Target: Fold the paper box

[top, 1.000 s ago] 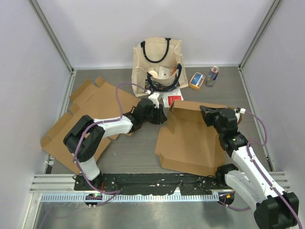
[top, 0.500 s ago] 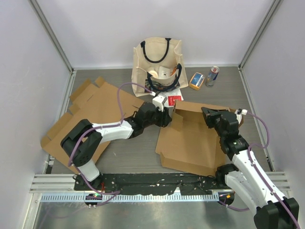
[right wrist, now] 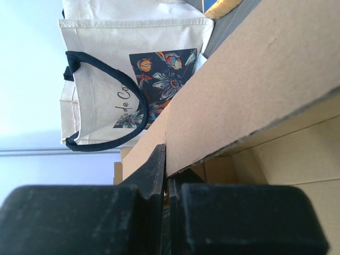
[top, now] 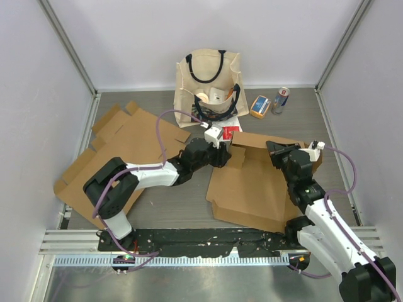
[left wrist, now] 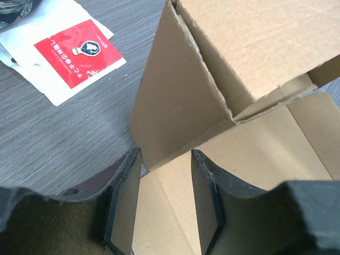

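My left gripper grabs the rear corner flap's edge [top: 229,160] [left wrist: 177,153] next and holds that corner upright to fold the paper box, which leaves my right gripper free.
The paper box [top: 252,185] is a brown cardboard sheet lying right of centre, its rear wall and left rear corner flap raised. My left gripper [top: 225,154] is at that corner, open. In the left wrist view its fingers [left wrist: 126,196] stand apart over the box floor, and the upright flap [left wrist: 175,101] is just ahead of their tips, with nothing gripped. My right gripper [top: 276,151] is shut on the raised rear wall. In the right wrist view the jaws of this gripper [right wrist: 167,162] pinch the wall's edge [right wrist: 249,90].
A cream tote bag [top: 208,78] stands behind the box, with a red-and-white packet [top: 230,130] in front of it. A yellow-blue carton [top: 259,106] and a can [top: 280,99] sit at the back right. Flat cardboard sheets [top: 123,135] lie on the left.
My left gripper has moved right to the box's left rear corner and opened wider. The right gripper has stayed shut on the rear wall, shifting only slightly.
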Controlling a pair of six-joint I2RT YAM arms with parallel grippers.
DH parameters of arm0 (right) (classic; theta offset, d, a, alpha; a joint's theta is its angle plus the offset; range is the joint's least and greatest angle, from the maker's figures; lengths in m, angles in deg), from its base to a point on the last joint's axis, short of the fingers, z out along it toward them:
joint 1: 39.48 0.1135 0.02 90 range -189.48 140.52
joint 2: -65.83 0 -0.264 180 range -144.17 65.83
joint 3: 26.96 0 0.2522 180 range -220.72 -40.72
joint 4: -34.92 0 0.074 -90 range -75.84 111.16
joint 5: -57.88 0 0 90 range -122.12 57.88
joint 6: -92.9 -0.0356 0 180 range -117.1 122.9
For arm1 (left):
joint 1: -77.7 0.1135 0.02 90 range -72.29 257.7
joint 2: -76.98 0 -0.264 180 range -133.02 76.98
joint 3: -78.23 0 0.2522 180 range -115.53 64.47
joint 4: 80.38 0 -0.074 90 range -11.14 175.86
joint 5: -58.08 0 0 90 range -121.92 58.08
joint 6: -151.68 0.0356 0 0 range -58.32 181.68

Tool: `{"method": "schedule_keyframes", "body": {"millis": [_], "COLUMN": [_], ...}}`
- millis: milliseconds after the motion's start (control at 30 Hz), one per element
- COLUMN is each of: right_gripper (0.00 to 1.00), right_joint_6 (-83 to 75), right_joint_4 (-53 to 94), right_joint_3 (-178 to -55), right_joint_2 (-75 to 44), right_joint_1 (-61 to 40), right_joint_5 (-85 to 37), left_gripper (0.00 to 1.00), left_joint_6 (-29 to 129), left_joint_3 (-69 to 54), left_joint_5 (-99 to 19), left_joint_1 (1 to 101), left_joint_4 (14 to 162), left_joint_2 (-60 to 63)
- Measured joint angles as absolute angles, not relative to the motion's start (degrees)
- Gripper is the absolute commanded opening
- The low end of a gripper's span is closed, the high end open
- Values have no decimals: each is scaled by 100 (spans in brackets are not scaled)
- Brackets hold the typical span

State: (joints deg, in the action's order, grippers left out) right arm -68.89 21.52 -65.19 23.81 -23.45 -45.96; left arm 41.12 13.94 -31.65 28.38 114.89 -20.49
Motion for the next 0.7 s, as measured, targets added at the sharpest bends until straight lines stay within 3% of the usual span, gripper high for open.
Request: {"method": "schedule_keyframes", "body": {"millis": [400,700], "right_gripper": [4,1], "right_joint_6": [-6570,-6870], "right_joint_4": [3046,3361], "right_joint_3": [-6223,-6232], "right_joint_2": [2134,1815], "right_joint_1": [-2039,-1536], "right_joint_5": [-5075,-5512], "left_gripper": [43,24], "left_joint_6": [4381,4899], "left_joint_3": [1425,1423], "left_joint_5": [-2629,-1646], "left_joint_1": [2738,2360], "left_joint_4": [11903,12405], "left_joint_2": [-2084,-2447]}}
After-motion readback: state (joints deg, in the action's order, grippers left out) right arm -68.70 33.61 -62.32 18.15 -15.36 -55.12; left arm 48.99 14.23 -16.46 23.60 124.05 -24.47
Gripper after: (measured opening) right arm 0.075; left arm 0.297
